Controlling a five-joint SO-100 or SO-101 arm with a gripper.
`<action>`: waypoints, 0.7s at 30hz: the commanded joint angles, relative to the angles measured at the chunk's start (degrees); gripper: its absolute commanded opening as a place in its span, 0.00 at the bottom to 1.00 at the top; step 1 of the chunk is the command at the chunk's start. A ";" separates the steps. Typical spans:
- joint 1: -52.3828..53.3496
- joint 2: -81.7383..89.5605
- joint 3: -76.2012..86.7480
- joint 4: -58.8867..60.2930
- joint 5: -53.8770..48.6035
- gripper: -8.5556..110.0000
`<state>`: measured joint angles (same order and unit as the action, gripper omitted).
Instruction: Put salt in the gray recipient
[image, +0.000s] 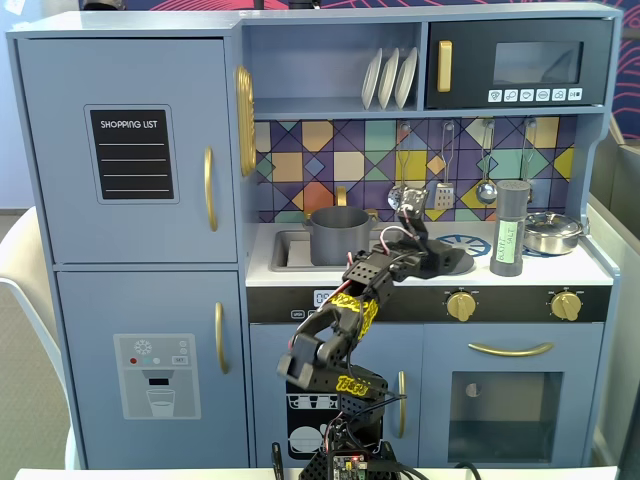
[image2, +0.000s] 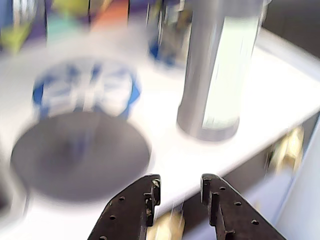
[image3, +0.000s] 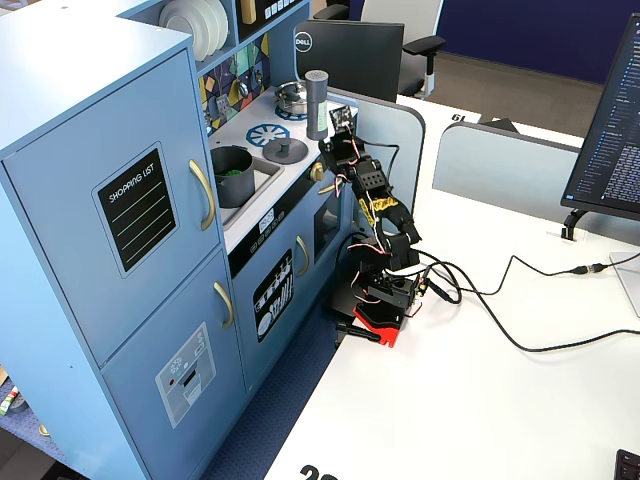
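Note:
The salt shaker has to shake salt into the gray pot, so my gripper will grab it by its upper body next.
The salt, a tall gray shaker with a pale green label, stands upright on the toy kitchen's counter at the right. It also shows in the wrist view and in the other fixed view. The dark-gray pot sits in the sink at the left, with something green inside it. My gripper is open and empty over the counter's front edge, short of the salt and a little left of it. It sits between pot and salt.
A flat gray lid lies on the counter left of my gripper. A shiny silver pan stands right of the salt. Utensils hang on the tiled back wall. A low partition borders the counter.

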<state>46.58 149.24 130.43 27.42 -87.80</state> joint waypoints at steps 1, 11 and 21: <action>2.20 -5.98 -5.71 -11.25 2.11 0.20; 7.12 -20.21 -10.20 -26.37 3.78 0.49; 6.94 -38.58 -24.79 -30.32 2.55 0.49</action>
<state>52.82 114.96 114.52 -0.88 -84.73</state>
